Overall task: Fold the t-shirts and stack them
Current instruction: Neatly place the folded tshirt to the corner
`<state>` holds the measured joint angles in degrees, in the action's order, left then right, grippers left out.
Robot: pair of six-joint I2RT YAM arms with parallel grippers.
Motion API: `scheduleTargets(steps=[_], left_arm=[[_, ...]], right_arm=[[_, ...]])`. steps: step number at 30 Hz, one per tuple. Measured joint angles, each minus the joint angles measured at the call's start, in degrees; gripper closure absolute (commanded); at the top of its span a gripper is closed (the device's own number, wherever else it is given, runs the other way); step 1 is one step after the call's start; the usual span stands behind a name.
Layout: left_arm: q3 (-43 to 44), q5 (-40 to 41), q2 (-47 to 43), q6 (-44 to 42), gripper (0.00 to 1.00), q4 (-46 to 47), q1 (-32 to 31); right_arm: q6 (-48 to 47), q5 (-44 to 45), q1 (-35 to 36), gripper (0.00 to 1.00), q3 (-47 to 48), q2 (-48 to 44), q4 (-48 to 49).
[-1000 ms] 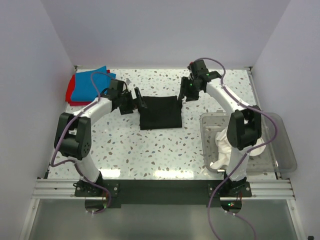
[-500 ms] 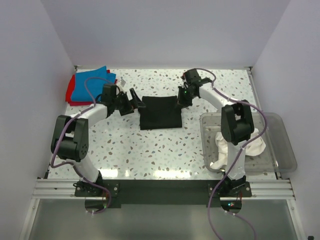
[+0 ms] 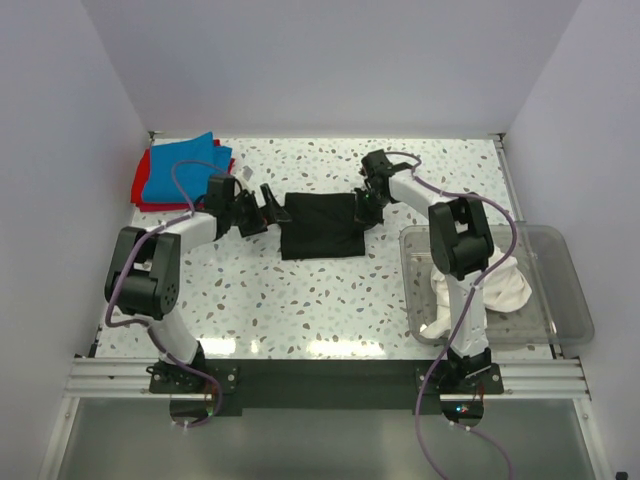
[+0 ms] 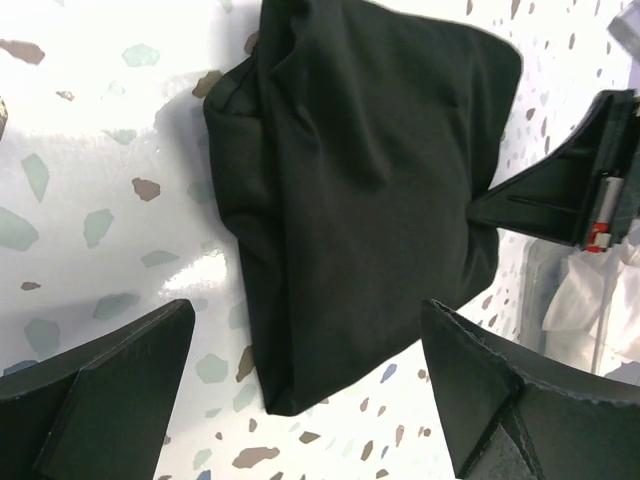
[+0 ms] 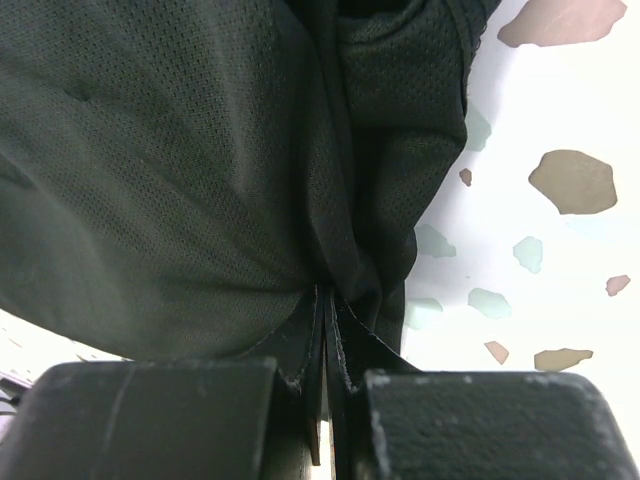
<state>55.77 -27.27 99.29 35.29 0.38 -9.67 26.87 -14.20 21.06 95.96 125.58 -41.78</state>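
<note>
Next, my left gripper grabs the folded black t-shirt's layers at the t-shirt's edge opposite my right gripper, to stack it folded.
A folded black t-shirt (image 3: 320,226) lies flat mid-table. My right gripper (image 3: 362,212) is shut on its right edge; in the right wrist view the cloth (image 5: 180,170) bunches into the closed right gripper (image 5: 328,300). My left gripper (image 3: 275,207) stands open at the shirt's left edge, touching nothing. In the left wrist view the left gripper (image 4: 305,330) straddles the near corner of the black t-shirt (image 4: 360,170), with the right gripper (image 4: 560,195) at the far side. A blue t-shirt (image 3: 185,165) lies on a red one (image 3: 142,192) at the back left. White t-shirts (image 3: 485,288) lie crumpled in the bin.
A clear plastic bin (image 3: 572,305) sits at the right edge of the speckled table (image 3: 300,300), close to the right arm. White walls close off the back and both sides.
My right gripper came down and left onto the black t-shirt's right edge and shut on it. The left gripper shifted slightly toward the shirt's left edge, still open.
</note>
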Motion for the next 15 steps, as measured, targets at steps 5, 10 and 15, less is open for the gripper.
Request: scheduleTargets(steps=[5,10,15], left_arm=[[-2.8,-1.5,3.7,0.6,0.0,5.7,0.0],[-3.7,-3.2,5.2,1.6,0.0,11.7,-0.2],[-3.5,-3.6,7.4,2.9,0.0,16.9,-2.3]], right_arm=[[-0.1,0.3,0.1,1.0,0.7,0.4,-0.8],[-0.1,0.4,0.1,1.0,0.7,0.4,-0.9],[-0.1,0.4,0.1,1.0,0.7,0.4,-0.9]])
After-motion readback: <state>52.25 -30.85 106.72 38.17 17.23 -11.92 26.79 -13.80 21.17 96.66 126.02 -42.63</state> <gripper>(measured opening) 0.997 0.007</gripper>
